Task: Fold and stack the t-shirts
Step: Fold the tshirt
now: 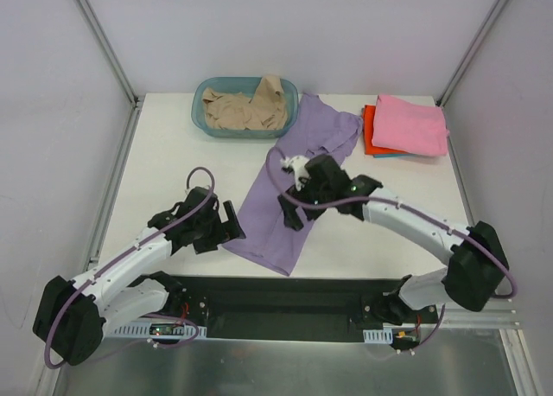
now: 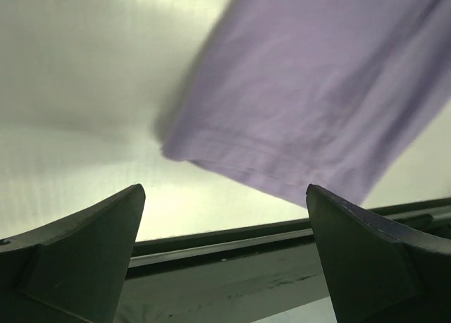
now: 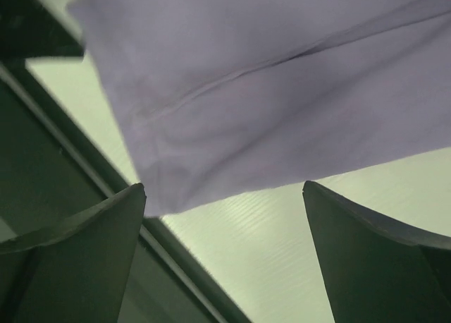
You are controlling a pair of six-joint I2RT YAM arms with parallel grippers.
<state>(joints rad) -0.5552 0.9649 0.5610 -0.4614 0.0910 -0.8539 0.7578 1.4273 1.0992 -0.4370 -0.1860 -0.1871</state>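
Observation:
I will next grab the purple t-shirt with my right gripper by its free hem corner, opposite the left gripper's corner, to fold the hem over evenly.
A lavender-purple t-shirt (image 1: pixel 285 201) lies spread lengthwise down the middle of the table, its hem near the front edge. My left gripper (image 1: pixel 232 226) is open and empty just left of the hem; the left wrist view shows the hem corner (image 2: pixel 211 157) ahead of the fingers. My right gripper (image 1: pixel 289 213) is open and empty, hovering over the shirt's right side; its view shows the shirt's edge (image 3: pixel 211 125) above bare table. A folded pink t-shirt (image 1: pixel 411 124) lies on an orange-red one (image 1: pixel 370 130) at the back right. A beige t-shirt (image 1: pixel 244 109) fills the basket.
The translucent teal basket (image 1: pixel 200 119) stands at the back, left of centre, touching the purple shirt's top. A dark rail (image 1: pixel 285 297) runs along the table's front edge between the arm bases. Aluminium frame posts and white walls enclose the sides.

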